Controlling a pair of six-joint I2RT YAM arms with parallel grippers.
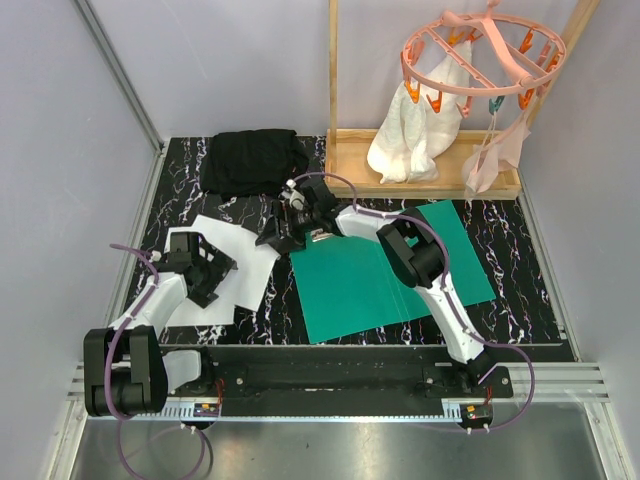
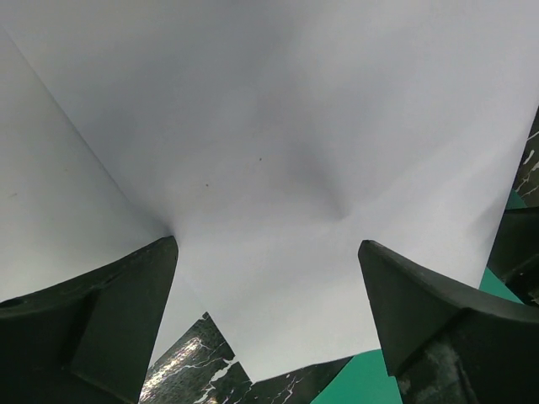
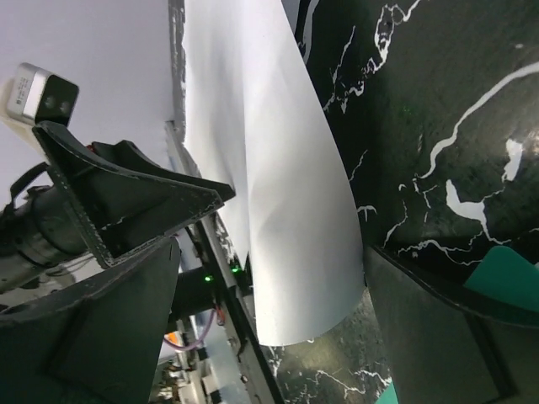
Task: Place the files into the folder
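My right gripper pinches the top file by its curled corner beside the folder next, so the file's opposite edge stays free to enter the folder.
Two white files (image 1: 243, 262) lie overlapped on the black marbled table, left of the teal folder (image 1: 365, 285), which lies flat. My left gripper (image 1: 207, 272) hovers low over the files, open; in the left wrist view the top sheet (image 2: 278, 143) fills the space between the fingers and my left gripper (image 2: 268, 244) holds nothing. My right gripper (image 1: 281, 238) is at the sheets' right corner, next to the folder's left edge. In the right wrist view the paper's curled corner (image 3: 295, 278) lies between the wide-apart fingers of my right gripper (image 3: 269, 252), open and not pinching it.
A folded black cloth (image 1: 255, 160) lies at the back of the table. A wooden rack (image 1: 420, 170) with a pink peg hanger (image 1: 480, 60) and white cloths stands at the back right. A metal rail (image 1: 330, 370) runs along the near edge.
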